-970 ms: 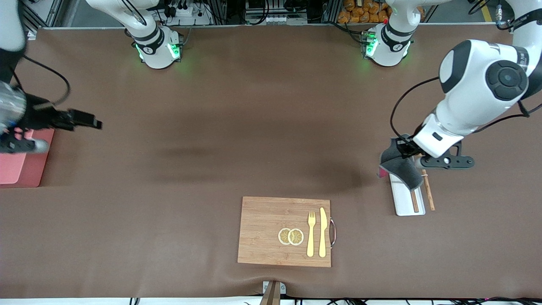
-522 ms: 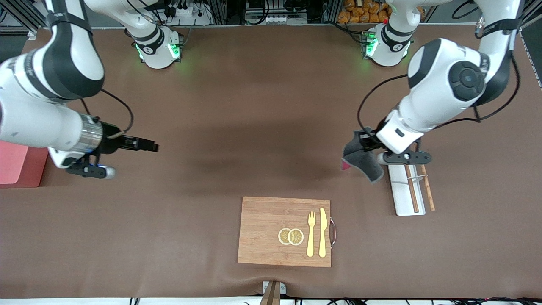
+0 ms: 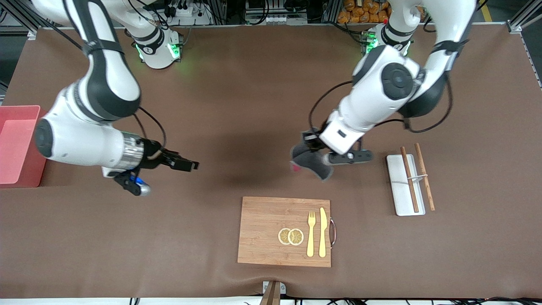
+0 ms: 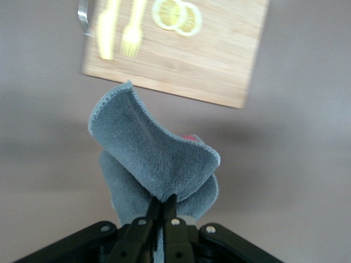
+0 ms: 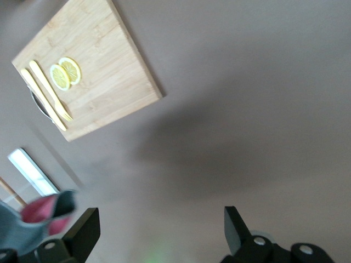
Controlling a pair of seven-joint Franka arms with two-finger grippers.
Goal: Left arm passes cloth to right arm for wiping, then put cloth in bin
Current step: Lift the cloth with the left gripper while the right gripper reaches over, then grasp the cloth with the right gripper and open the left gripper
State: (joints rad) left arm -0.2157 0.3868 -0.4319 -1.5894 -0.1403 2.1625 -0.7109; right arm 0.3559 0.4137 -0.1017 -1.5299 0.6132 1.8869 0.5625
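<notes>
My right gripper grabs the cloth by its grey edge [image 3: 325, 175] next, to wipe and then reach the pink bin [image 3: 8, 118].
My left gripper [image 3: 305, 146] is shut on the dark grey cloth [image 3: 311, 160], which hangs from it in the air over the bare table, behind the wooden board. In the left wrist view the cloth [image 4: 153, 159] droops from the closed fingers [image 4: 171, 211], with a bit of its red-pink face showing. My right gripper [image 3: 192, 165] is open and empty, held over the table and pointing toward the cloth. In the right wrist view its fingers [image 5: 82, 233] stand wide apart, and the cloth [image 5: 38, 216] shows at the edge. The pink bin [image 3: 8, 118] stands at the right arm's end of the table.
A wooden cutting board [image 3: 262, 228] with two lemon slices [image 3: 291, 236], a yellow fork [image 3: 311, 233] and a knife [image 3: 322, 231] lies near the front camera. A flat white tray [image 3: 396, 186] with wooden chopsticks [image 3: 409, 178] lies toward the left arm's end.
The left arm has carried the cloth from over the white tray toward the table's middle. The right arm has swung from over the bin toward the middle, gripper open.
</notes>
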